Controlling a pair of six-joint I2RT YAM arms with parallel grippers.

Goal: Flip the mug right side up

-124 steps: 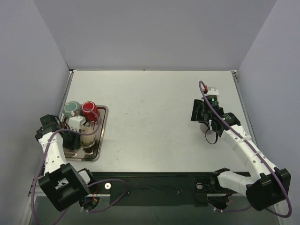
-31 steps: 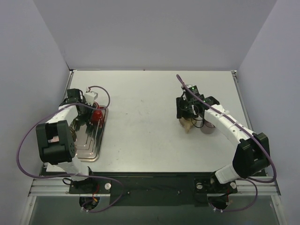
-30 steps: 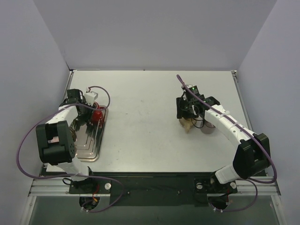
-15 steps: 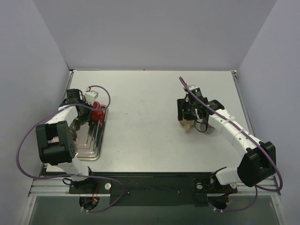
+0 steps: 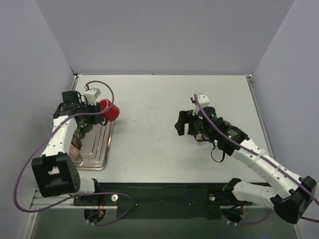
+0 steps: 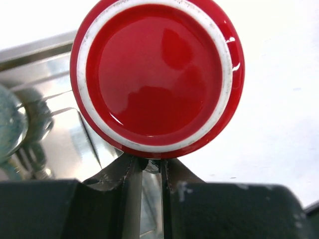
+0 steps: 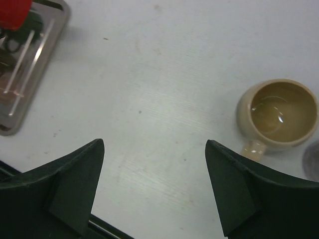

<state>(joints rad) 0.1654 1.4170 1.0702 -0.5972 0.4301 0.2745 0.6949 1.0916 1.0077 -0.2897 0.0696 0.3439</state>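
Note:
I need to turn the mug upright, so my right gripper should next grab the red mug (image 5: 110, 110) by its rim, opposite the white-ringed base, and leave the mug's base free.
The red mug (image 5: 110, 110) hangs on its side over the right rim of the metal tray (image 5: 95, 155), apart from it. In the left wrist view its red base with a white ring (image 6: 157, 74) faces the camera. My left gripper (image 6: 148, 162) is shut on the mug's lower edge, apparently its handle, and in the top view the left gripper (image 5: 97, 110) sits just left of the mug. Over bare table mid-right, my right gripper (image 5: 183, 123) is open and holds nothing, as the right wrist view confirms (image 7: 154, 144).
A beige mug (image 7: 279, 114) stands upright on the table right of my right gripper, with a grey object (image 7: 311, 159) beside it. The tray (image 7: 30, 69) holds other items at the left. Side walls close in the table.
My left gripper has closed on the red mug, lifted it off the tray and carried it right. My right gripper has opened and drawn back left from the beige mug.

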